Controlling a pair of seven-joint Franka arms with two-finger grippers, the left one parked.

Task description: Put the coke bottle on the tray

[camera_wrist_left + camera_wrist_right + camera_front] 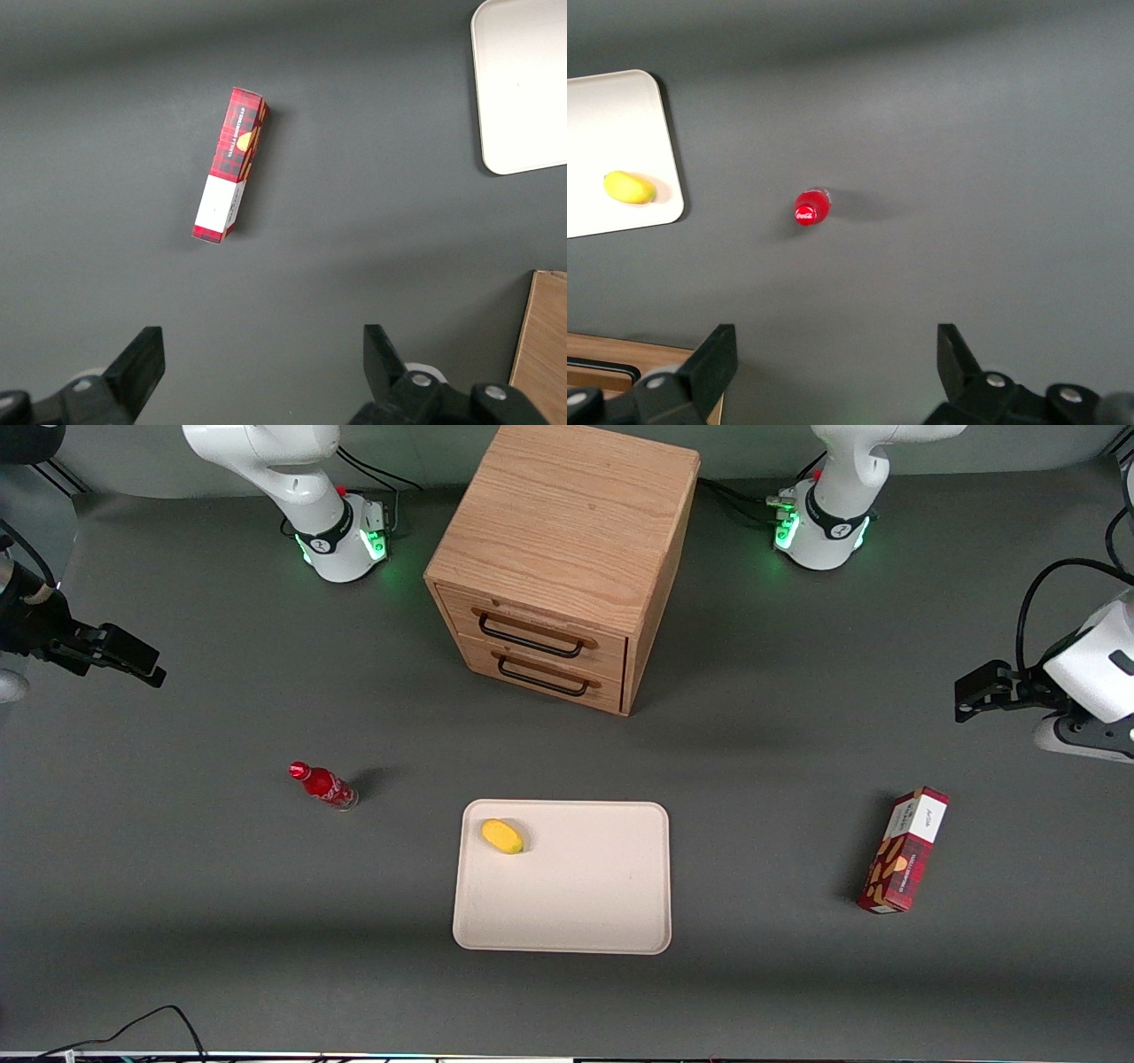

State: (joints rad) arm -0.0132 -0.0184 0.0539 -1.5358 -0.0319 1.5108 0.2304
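Observation:
The right gripper grabs the bottle by its red cap end (299,771) next, to place the coke bottle on the tray (585,890).
The coke bottle (323,786), small and red with a red cap, stands on the grey table beside the tray, toward the working arm's end. In the right wrist view the coke bottle (812,208) shows cap-on from above. The cream tray (585,890) lies flat in front of the cabinet, nearer the front camera; it also shows in the right wrist view (611,124). My right gripper (151,670) hangs open and empty above the table's working-arm end, farther from the front camera than the bottle and well apart from it. Its fingers (716,350) stand wide apart.
A yellow fruit (502,836) lies on the tray's corner closest to the bottle. A wooden drawer cabinet (567,558) stands mid-table, both drawers shut. A red-and-white box (904,850) lies toward the parked arm's end.

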